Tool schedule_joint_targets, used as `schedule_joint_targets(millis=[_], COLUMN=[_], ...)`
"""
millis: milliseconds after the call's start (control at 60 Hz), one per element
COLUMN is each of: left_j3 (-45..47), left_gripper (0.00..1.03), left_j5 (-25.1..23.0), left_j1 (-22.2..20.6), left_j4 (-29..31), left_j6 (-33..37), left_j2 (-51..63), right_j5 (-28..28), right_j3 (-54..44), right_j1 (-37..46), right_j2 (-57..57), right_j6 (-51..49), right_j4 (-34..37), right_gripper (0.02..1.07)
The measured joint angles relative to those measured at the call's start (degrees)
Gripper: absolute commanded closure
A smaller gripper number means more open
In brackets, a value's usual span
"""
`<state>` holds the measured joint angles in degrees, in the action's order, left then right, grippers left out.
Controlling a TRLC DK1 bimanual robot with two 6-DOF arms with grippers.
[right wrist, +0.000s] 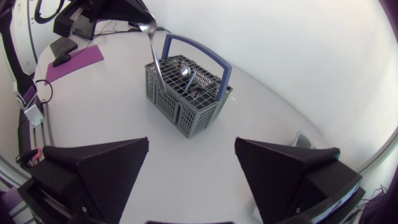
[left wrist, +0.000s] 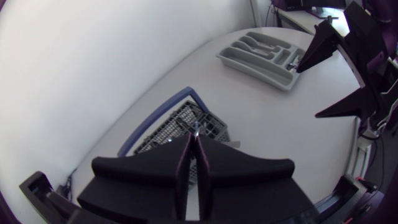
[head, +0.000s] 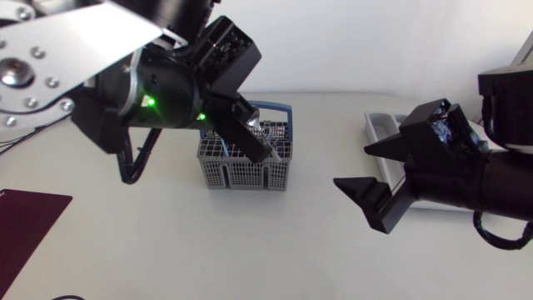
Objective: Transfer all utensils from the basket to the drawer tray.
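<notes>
I will grab the spoon by its hanging handle with my right gripper next, because the fingers of my left gripper crowd the spoon's bowl end.
The grey slotted basket with a blue handle stands mid-table and holds several utensils. My left gripper hangs over its left part, shut on a metal spoon near the bowl. The spoon's handle hangs down over the basket's near rim. In the left wrist view the fingers are pressed together just above the basket. My right gripper is open and empty, between the basket and the grey drawer tray. The tray has cutlery in its compartments.
A purple mat lies at the table's front left corner. The bare white tabletop stretches in front of the basket. My right arm covers much of the tray.
</notes>
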<state>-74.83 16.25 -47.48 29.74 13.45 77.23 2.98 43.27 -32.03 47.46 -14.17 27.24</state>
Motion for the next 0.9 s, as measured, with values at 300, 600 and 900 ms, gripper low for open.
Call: schedule_joint_targets(millis=[300,600,900], left_j3=[-7.65,-11.69,-11.85], left_gripper=[1.00,1.00,1.00], left_j5=[-19.43,-28.09,-30.97], left_j1=[2.45,3.96,4.37], left_j4=[7.19,10.14,10.54], left_j6=[-8.00,-10.51,-10.91], left_j2=[9.38,14.25,14.45], right_j5=[0.26,0.46,1.25], right_j3=[2.49,3.52,4.04], right_j1=[-3.19,-3.56,-4.68], right_j2=[5.44,12.09,14.75], right_j6=[0.66,1.60,2.21], right_j4=[-0.96,-3.91,-5.29], right_gripper=[0.12,0.17,0.47])
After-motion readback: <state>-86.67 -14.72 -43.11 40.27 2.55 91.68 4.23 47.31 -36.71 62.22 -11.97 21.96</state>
